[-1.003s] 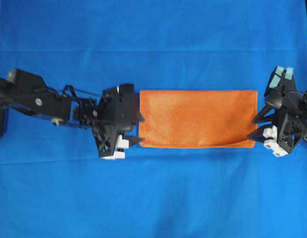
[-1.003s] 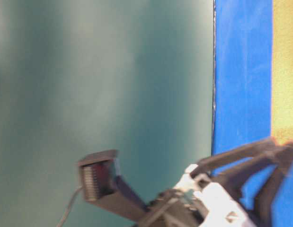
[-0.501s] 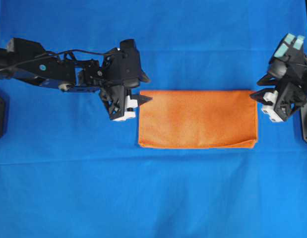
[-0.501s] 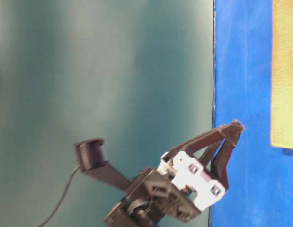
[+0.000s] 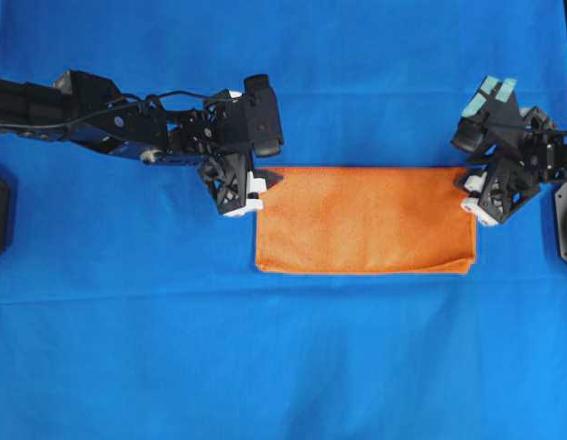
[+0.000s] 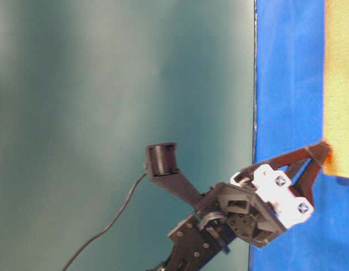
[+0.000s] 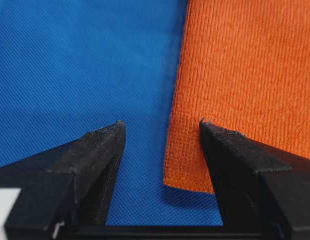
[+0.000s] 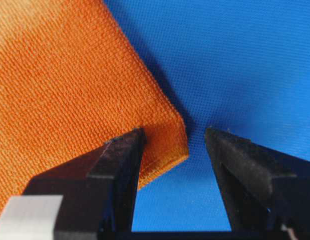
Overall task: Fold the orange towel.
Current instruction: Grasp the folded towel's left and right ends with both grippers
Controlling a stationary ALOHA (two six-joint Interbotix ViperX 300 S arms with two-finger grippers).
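The orange towel needs to be folded, so my right gripper will next grab it by a corner of its folded edge.
The orange towel lies flat on the blue cloth as a wide rectangle, folded once, with its doubled edge toward the back. My left gripper is open at the towel's far left corner. In the left wrist view the corner sits between the jaws of the gripper, with one finger over the fabric. My right gripper is open at the far right corner. In the right wrist view that corner lies between the jaws of the gripper. Neither gripper holds anything.
The blue cloth covers the whole table. In the table-level view the towel is a strip at the right edge, and one arm's open fingertips touch its corner. I cannot tell which arm it is.
Both grippers have moved from the towel's front corners to its far corners and closed in on them. The towel's front right corner now lies flatter.
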